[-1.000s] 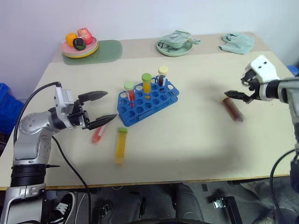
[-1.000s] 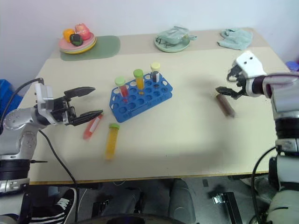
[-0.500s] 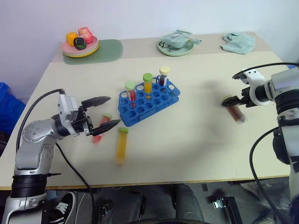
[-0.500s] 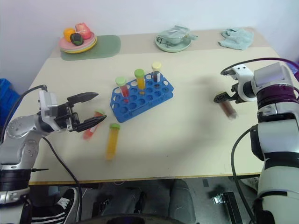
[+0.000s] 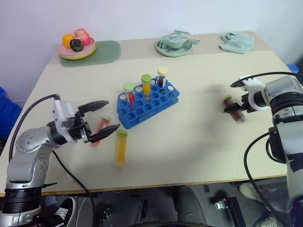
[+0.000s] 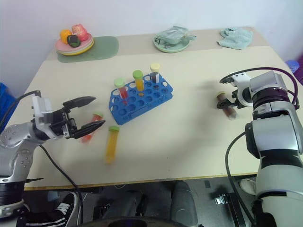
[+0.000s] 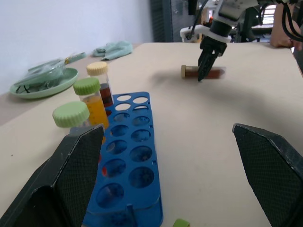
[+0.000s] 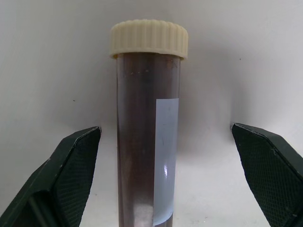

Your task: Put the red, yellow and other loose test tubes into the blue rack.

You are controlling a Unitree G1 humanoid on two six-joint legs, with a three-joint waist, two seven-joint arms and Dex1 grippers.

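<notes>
The brown test tube would be caught if my right gripper closed, so it needs to close now. My fingertips are near the table on either side of the tube.
The blue rack (image 5: 148,104) stands mid-table with three capped tubes upright in its far row. Three test tubes lie loose. A red one (image 5: 100,128) lies left of the rack, partly behind my left gripper's fingers. A yellow one with a green cap (image 5: 120,147) lies in front of the rack. A dark brown one with a tan cap (image 5: 233,109) lies at the right. My left gripper (image 5: 113,115) hovers open over the red tube, pointing toward the rack. My right gripper (image 8: 165,128) points steeply down, open, with a finger on each side of the brown tube (image 8: 142,142).
At the table's far edge are a pink plate of toy fruit (image 5: 75,47) on a green mat (image 5: 102,51), a green plate with a crumpled bag (image 5: 174,45) and a teal cloth (image 5: 236,41). Bare tabletop lies between the rack and the brown tube.
My right gripper has sunk and tipped downward, coming to straddle the brown tube. The left gripper has drawn back slightly and stays open. The tubes have not moved.
</notes>
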